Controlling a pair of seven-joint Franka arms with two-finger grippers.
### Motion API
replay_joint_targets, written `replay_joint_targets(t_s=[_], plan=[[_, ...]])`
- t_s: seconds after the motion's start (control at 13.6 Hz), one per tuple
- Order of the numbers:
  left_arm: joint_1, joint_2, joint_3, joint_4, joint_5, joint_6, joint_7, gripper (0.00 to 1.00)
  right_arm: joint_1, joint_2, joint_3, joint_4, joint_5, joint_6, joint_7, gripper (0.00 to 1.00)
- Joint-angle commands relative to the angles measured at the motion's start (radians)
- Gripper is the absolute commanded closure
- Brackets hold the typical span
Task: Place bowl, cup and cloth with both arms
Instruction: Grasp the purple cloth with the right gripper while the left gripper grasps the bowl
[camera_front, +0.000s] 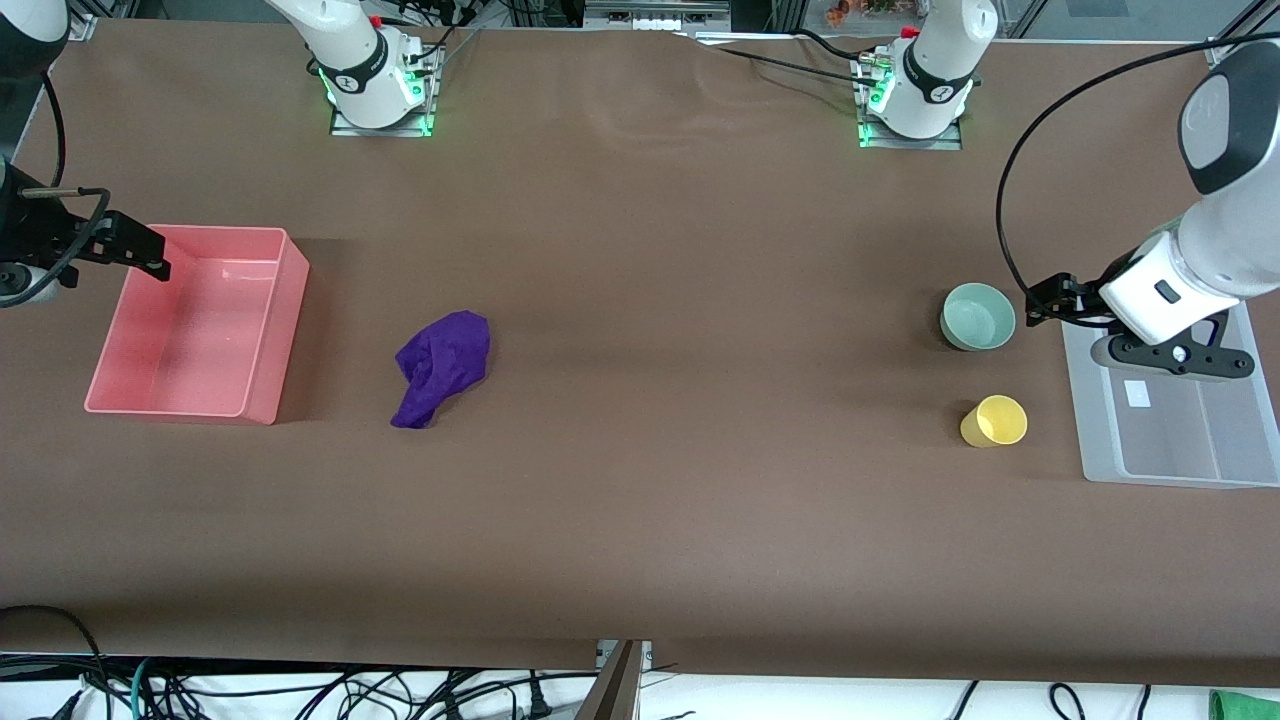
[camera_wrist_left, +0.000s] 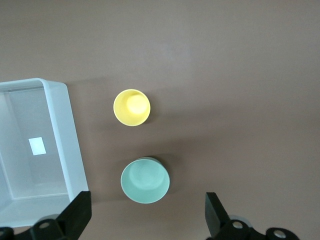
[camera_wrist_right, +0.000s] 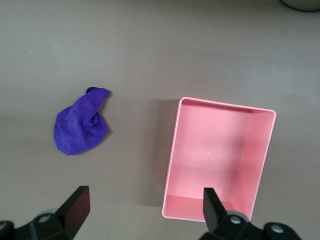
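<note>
The purple cloth needs to go in the pink bin (camera_front: 202, 324), so my right gripper should grab its wide crumpled body (camera_front: 451, 353) next.
The mint-green bowl (camera_front: 978, 316) stands upright toward the left arm's end of the table. The yellow cup (camera_front: 993, 421) stands upright beside it, nearer to the front camera. My left gripper (camera_front: 1038, 300) is open and empty, up in the air between the bowl and the clear tray. In the left wrist view the bowl (camera_wrist_left: 145, 180) lies just ahead of the open left gripper (camera_wrist_left: 147, 215), with the cup (camera_wrist_left: 131, 107) past it. The purple cloth (camera_front: 440, 367) lies crumpled beside the pink bin. My right gripper (camera_front: 150, 255) is open and empty over the bin's edge. The right wrist view shows the cloth (camera_wrist_right: 80, 127) and the right gripper (camera_wrist_right: 145, 210).
An empty pink bin (camera_front: 262, 330) sits at the right arm's end, also seen in the right wrist view (camera_wrist_right: 220, 150). An empty clear tray (camera_front: 1100, 440) sits at the left arm's end, also in the left wrist view (camera_wrist_left: 65, 135). Bare brown table lies between cloth and bowl.
</note>
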Motion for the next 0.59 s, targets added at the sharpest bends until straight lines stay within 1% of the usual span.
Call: replay_joint_targets(t_s=[0.0, 0.07, 0.22, 0.37, 0.51], plan=[[0.034, 0.011, -0.006, -0.051, 0.025, -0.007, 0.127, 0.00, -0.004, 0.014, 0.007, 0.034, 0.005, -0.015, 0.000, 0.00], [0.041, 0.011, -0.006, -0.105, 0.026, 0.011, 0.164, 0.00, -0.004, 0.019, 0.007, 0.032, 0.006, -0.020, -0.005, 0.00], [0.059, -0.003, -0.007, -0.224, 0.028, 0.093, 0.215, 0.00, -0.003, 0.049, 0.007, 0.031, 0.003, -0.026, -0.011, 0.00], [0.061, -0.008, -0.007, -0.332, 0.029, 0.158, 0.317, 0.00, 0.008, 0.075, 0.012, 0.020, -0.024, -0.032, -0.009, 0.00], [0.071, 0.003, -0.010, -0.407, 0.032, 0.208, 0.405, 0.00, 0.025, 0.104, 0.015, 0.002, -0.041, -0.041, 0.001, 0.00]])
